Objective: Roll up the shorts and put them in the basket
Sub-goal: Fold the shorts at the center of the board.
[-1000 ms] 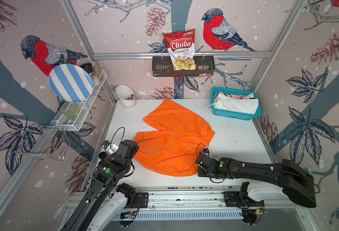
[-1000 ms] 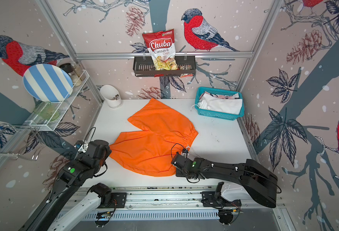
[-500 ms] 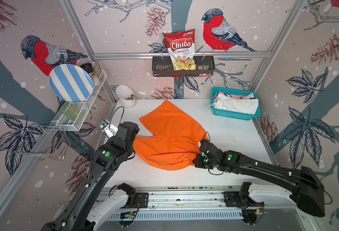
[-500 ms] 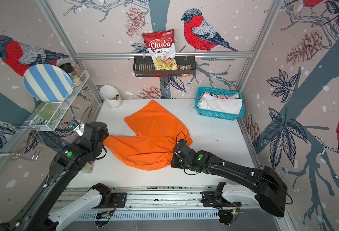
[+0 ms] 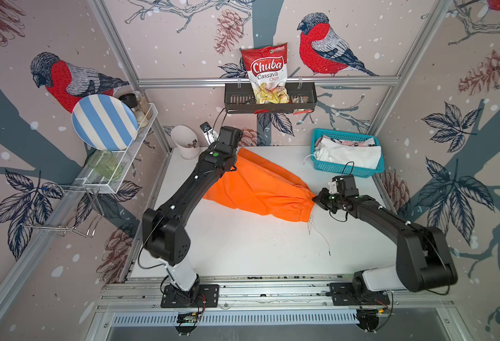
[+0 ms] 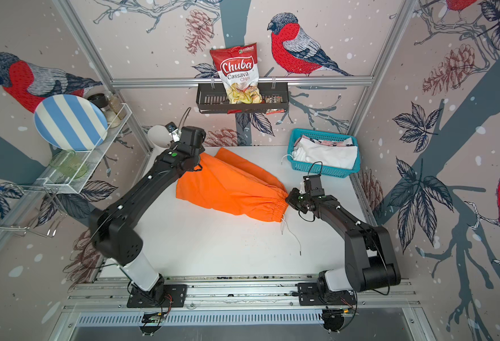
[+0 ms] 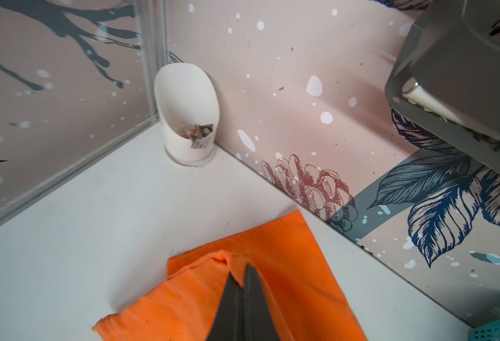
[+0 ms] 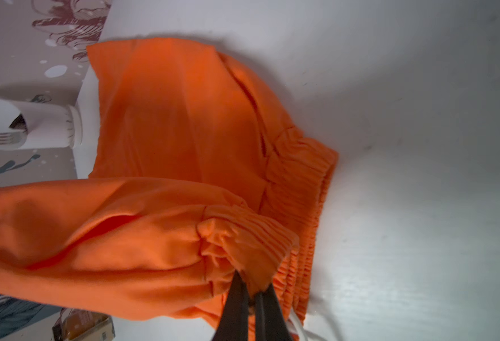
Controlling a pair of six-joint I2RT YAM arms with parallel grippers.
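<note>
The top leg's corner sticks up at my fingers, short of the lower leg's corner (image 5: 242, 150), so it's too early to let go. My left gripper should keep holding the top leg and lower it about 9 cm first, then open.
The orange shorts (image 5: 260, 189) lie folded leg over leg on the white table, slanting from the back left to the middle right. My left gripper (image 7: 242, 273) is shut on a hem corner of the top leg, near the back wall; in both top views its wrist hides the fingers. At the other end my right gripper (image 5: 315, 200) is shut on a bunched corner of the gathered waistband (image 8: 296, 183). The white drawstring (image 5: 319, 236) trails toward the front. White shorts (image 5: 352, 153) and a strip of pink printed shorts (image 5: 358, 143) lie in the teal basket (image 5: 346, 171).
A white cup (image 5: 185, 143) stands in the back left corner, close to my left wrist. A wire shelf (image 5: 118, 174) with a striped plate (image 5: 104, 122) hangs on the left wall. A black rack (image 5: 237, 102) with a chip bag (image 5: 268, 73) hangs on the back wall.
Both arms have swung from the table's front toward the back, carrying the near half of the orange shorts over the far half. The shorts were spread open and are now folded.
</note>
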